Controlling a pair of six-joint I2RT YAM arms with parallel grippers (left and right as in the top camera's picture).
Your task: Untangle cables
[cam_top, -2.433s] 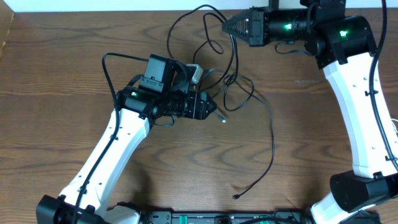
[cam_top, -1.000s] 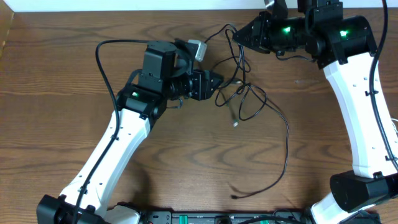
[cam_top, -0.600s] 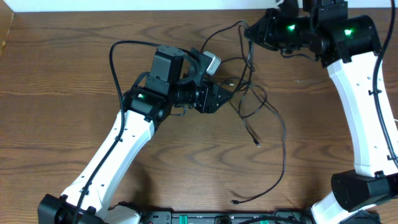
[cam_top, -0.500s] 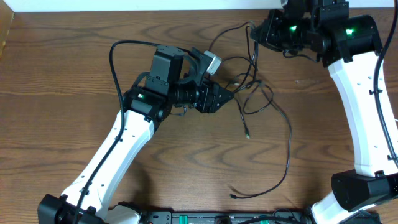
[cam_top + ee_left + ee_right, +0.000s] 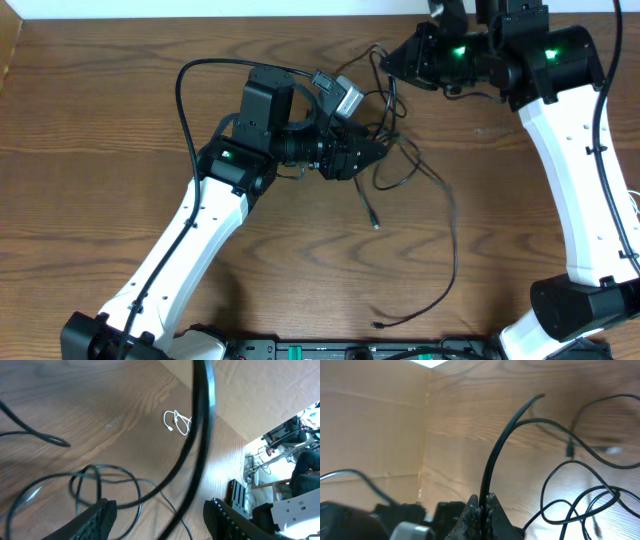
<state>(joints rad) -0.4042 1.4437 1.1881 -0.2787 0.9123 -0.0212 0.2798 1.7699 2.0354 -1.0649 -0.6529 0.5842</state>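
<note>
The black cable's near strand (image 5: 391, 105) (image 5: 183, 510) dips past both fingers, inside my open left gripper, above the loops, so it is time to close on the cable.
A tangle of thin black cables (image 5: 405, 155) lies between my two grippers. One strand trails down to a plug end (image 5: 380, 323) near the front edge. A shorter end (image 5: 374, 224) hangs free. My right gripper (image 5: 385, 60) is shut on a black cable (image 5: 492, 460) that rises from its jaws (image 5: 484, 504). My left gripper (image 5: 372, 152) is open, its fingers (image 5: 160, 515) wide apart. A blurred black cable (image 5: 200, 435) passes between them, above loops on the table (image 5: 115, 480). A small white cable (image 5: 177, 420) lies further off.
The wooden table (image 5: 100, 150) ends at a pale wall along the back. The left arm's own thick wire (image 5: 190, 80) arches beside its wrist. A black base rail (image 5: 350, 350) runs along the front edge.
My right gripper has moved left with its cable. My left gripper has shifted slightly up and right into the tangle. The short free end has swung left.
</note>
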